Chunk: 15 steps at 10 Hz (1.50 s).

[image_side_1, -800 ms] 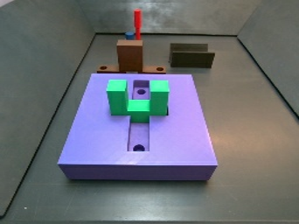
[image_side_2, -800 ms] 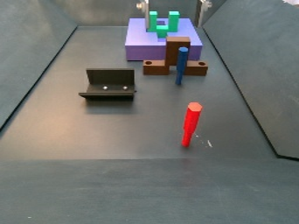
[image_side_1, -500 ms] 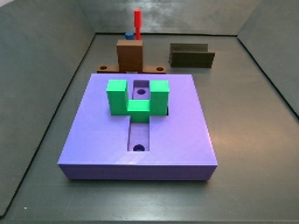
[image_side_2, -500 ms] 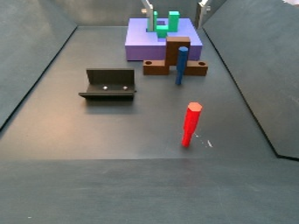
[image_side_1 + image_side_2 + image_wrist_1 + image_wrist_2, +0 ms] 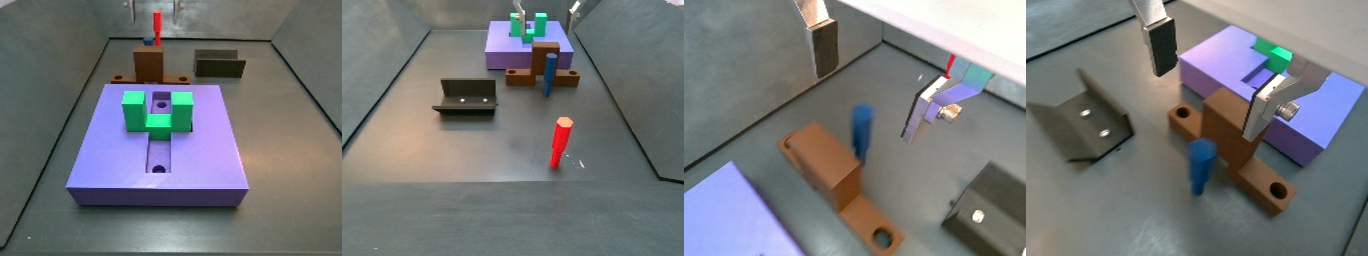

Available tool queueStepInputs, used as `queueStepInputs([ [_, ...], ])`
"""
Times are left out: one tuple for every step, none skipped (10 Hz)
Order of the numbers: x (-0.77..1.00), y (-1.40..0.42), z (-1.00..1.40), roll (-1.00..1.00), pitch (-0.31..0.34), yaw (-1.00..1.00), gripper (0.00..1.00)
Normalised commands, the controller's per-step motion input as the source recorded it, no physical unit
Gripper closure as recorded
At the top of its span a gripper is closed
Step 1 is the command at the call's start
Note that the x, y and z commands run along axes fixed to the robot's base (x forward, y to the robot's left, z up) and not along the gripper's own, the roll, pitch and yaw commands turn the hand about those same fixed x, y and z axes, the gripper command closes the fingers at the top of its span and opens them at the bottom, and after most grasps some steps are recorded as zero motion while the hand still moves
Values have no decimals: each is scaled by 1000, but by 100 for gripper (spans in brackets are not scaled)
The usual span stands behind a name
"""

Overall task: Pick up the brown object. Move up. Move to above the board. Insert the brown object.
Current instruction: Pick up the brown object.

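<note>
I will next take hold of the brown object with my gripper by its upright thick block, so that I can insert it into the board.
The brown object rests on the floor against the short end of the lavender board; it is an upright block on a flat bar with a round hole near each end. It also shows in both side views and in a wrist view. My gripper hangs open well above it, empty, with fingers spread wide. In both side views only the fingertips of the gripper show. The board carries a green U-shaped block and a long slot.
A blue peg stands upright right beside the brown object. A red peg stands alone farther out on the floor. The fixture sits off to one side. Sloped grey walls ring the floor.
The gripper's fingertips have come down into the top of a side view, where none showed before. The pieces on the floor have not moved.
</note>
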Motion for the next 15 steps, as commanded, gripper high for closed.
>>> queueStepInputs([
  [-3, -429, -254, -89, -180, -260, 0],
  [0, -383, -246, -74, -176, -186, 0],
  [0, -246, -334, -64, -120, -197, 0],
  [0, -180, -277, -19, -76, -140, 0],
  [0, -109, -240, 0, -4, -20, 0],
  [-34, -111, -209, 0, 0, 0, 0],
  [-23, -114, -211, 0, 0, 0, 0],
  [0, -120, -223, 0, -3, 14, 0],
  [9, -174, -300, 0, -31, 6, 0],
  [34, -131, -363, 31, -9, 3, 0],
  [0, -51, -343, 110, 0, 43, 0],
  [0, 0, -360, 166, 0, 71, 0],
  [0, 0, -300, 197, 0, 100, 0],
  [0, 0, -257, 201, 3, 89, 0],
  [0, 0, -217, 206, 1, 74, 0],
])
